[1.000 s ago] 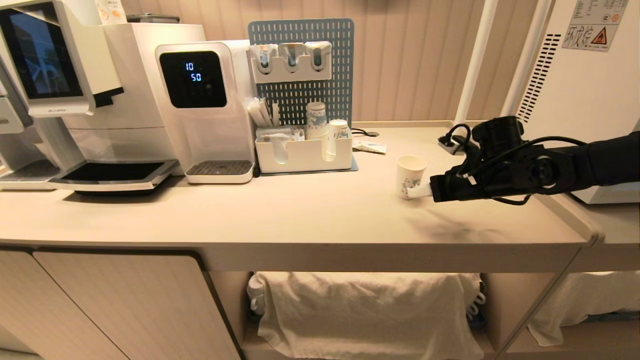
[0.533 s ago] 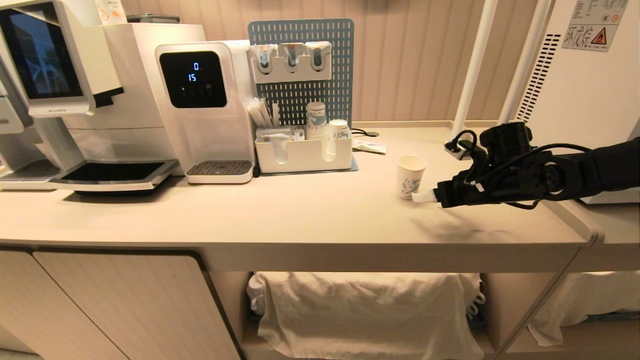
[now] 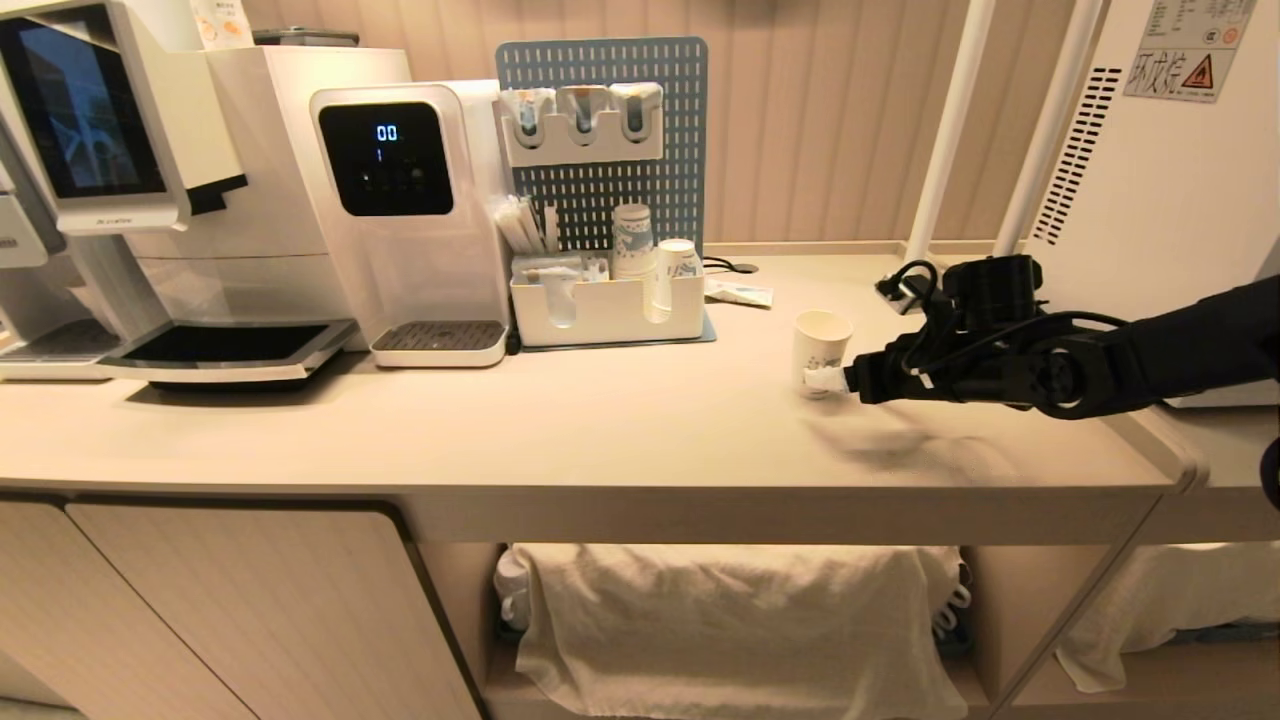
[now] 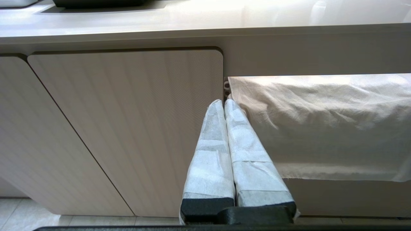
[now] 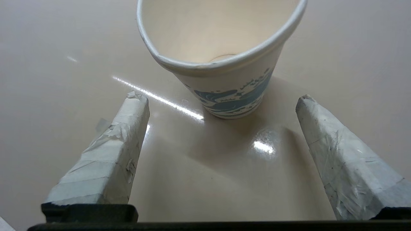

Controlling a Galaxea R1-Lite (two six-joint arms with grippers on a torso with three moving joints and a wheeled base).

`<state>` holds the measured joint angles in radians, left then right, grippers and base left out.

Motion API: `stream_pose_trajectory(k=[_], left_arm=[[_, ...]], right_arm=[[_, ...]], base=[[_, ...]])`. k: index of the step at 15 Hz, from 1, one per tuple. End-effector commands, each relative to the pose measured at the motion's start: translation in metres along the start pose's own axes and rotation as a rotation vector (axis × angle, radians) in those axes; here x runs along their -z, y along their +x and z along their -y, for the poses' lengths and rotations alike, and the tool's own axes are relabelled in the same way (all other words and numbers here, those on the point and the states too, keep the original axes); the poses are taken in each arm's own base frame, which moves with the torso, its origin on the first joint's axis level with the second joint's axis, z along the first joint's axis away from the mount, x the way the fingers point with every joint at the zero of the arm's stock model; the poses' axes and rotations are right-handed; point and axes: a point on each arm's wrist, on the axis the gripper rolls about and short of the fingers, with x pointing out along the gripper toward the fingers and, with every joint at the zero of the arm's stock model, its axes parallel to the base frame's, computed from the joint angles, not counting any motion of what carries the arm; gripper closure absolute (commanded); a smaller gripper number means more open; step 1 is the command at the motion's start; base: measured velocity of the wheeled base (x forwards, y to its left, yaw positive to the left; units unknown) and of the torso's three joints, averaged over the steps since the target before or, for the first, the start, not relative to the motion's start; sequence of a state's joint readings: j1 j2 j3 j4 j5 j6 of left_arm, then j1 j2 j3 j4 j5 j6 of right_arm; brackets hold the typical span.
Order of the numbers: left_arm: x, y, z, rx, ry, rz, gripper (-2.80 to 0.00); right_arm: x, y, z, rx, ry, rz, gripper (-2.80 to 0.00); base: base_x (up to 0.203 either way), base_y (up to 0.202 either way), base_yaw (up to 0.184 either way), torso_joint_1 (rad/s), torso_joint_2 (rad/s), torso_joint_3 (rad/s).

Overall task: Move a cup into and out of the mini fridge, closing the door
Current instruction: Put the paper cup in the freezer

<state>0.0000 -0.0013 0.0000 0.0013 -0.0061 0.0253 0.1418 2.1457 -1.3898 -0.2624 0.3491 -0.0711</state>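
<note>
I am not ready to close my right gripper yet, because its fingers barely reach the cup's foot (image 3: 816, 390) (image 5: 234, 109). I should first move it farther toward the foot, then close on it.
The cup (image 3: 822, 345), white paper with a blue print, stands upright on the beige counter (image 3: 600, 430) towards the right. My right gripper (image 3: 828, 378) reaches in level from the right, low at the cup's base. In the right wrist view this gripper (image 5: 221, 98) is open wide, and its taped fingertips (image 5: 136, 106) flank the foot of the cup (image 5: 224, 80) without touching it. The mini fridge (image 3: 1170, 180) shows only a white side with vent slots at the far right; its door is out of view. My left gripper (image 4: 223, 101) hangs shut and empty below the counter.
A white organiser (image 3: 605, 310) with stacked paper cups stands before a blue pegboard behind the cup. Coffee machines (image 3: 410, 220) fill the counter's left. Two white poles (image 3: 950, 120) rise at the back right. Cloth (image 3: 730, 620) drapes the shelf under the counter.
The right gripper's fingers have spread wider. The hand drew back a little, then came in again to the cup's base. The cup has not moved.
</note>
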Motion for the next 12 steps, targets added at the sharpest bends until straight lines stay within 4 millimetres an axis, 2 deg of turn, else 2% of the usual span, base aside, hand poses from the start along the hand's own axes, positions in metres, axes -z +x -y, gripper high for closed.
stream_pose_trajectory(k=[1,12], left_arm=[[0.0,0.0,0.0,0.0,0.001,0.0,0.0],[0.0,0.0,0.0,0.0,0.001,0.0,0.0]], right_arm=[[0.007,0.013,0.001,-0.008,-0.006,0.004,-2.8],[0.005,0.044,0.009,-0.006,-0.057,0.124,-2.8]], base=[[0.0,0.0,0.0,0.0,0.0,0.0],[0.0,0.0,0.0,0.0,0.0,0.0]])
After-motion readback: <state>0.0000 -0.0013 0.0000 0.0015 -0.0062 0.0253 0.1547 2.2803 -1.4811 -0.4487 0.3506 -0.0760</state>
